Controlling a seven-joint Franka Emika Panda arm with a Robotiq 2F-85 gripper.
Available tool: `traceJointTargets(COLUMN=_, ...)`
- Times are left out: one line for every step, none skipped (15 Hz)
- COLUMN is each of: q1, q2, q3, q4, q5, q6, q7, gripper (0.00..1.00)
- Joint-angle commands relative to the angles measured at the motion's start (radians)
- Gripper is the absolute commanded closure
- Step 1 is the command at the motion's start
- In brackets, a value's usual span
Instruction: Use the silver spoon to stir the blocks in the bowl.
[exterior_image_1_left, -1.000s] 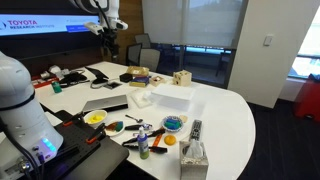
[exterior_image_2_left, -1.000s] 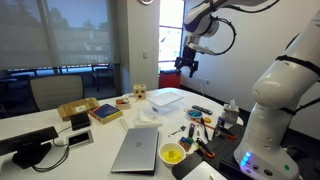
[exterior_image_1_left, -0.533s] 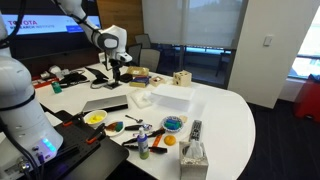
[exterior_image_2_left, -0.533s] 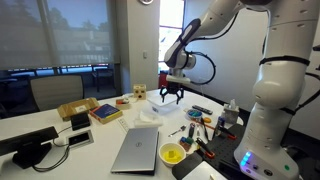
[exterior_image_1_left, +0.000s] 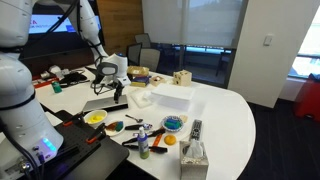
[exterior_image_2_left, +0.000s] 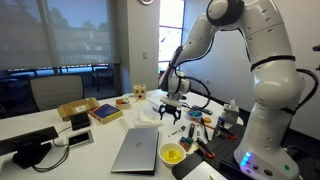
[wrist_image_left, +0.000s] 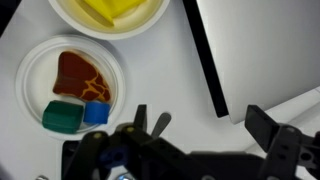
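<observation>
Next, my gripper grips the silver spoon's handle near the grey tip, leaving the scoop free to stir the blocks.
The blue-rimmed bowl (exterior_image_1_left: 174, 123) sits near the table's front edge, with small blocks in it; it is out of the wrist view. My gripper (exterior_image_1_left: 113, 88) hangs low over the table just past the laptop and the yellow bowl, well away from the blue bowl. It also shows in an exterior view (exterior_image_2_left: 170, 108). In the wrist view the gripper (wrist_image_left: 200, 125) is open and empty over bare white table. A grey, spoon-like tip (wrist_image_left: 158, 124) lies by one finger.
A yellow bowl (wrist_image_left: 110, 12) and a round dish (wrist_image_left: 72, 82) holding a brown piece and green and blue blocks lie just beyond the fingers. A closed laptop (exterior_image_1_left: 105, 103) and a white box (exterior_image_1_left: 172, 96) are nearby. Tools, bottles and a tissue box (exterior_image_1_left: 194, 155) clutter the front.
The arm has swung down from high above the table's far side to low over the table, near the laptop and the yellow bowl. The gripper has stayed open.
</observation>
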Motion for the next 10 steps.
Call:
traceJointTargets(q1=0.022, q2=0.061, q3=-0.024, q4=0.018, q5=0.043, q6=0.05, q7=0.091, gripper=0.0)
traceJointTargets(q1=0.032, q2=0.077, q3=-0.039, q4=0.021, q5=0.037, q6=0.056, q7=0.12, gripper=0.0)
traceJointTargets(q1=0.037, q2=0.097, q3=-0.053, q4=0.031, q5=0.029, q6=0.066, q7=0.137, gripper=0.0)
traceJointTargets(q1=0.04, q2=0.115, q3=-0.066, q4=0.042, q5=0.019, q6=0.071, q7=0.153, gripper=0.0)
traceJointTargets(q1=0.043, q2=0.136, q3=-0.079, q4=0.059, q5=0.008, q6=0.064, q7=0.165, gripper=0.0)
traceJointTargets(q1=0.045, q2=0.16, q3=-0.091, q4=0.079, q5=0.001, q6=0.062, q7=0.173, gripper=0.0)
traceJointTargets(q1=0.046, q2=0.181, q3=-0.102, q4=0.098, q5=-0.005, q6=0.061, q7=0.18, gripper=0.0)
traceJointTargets(q1=0.046, q2=0.203, q3=-0.112, q4=0.12, q5=-0.009, q6=0.062, q7=0.179, gripper=0.0)
traceJointTargets(q1=0.052, q2=0.22, q3=-0.125, q4=0.139, q5=-0.017, q6=0.052, q7=0.192, gripper=0.0)
traceJointTargets(q1=0.05, q2=0.243, q3=-0.133, q4=0.162, q5=-0.023, q6=0.049, q7=0.202, gripper=0.0)
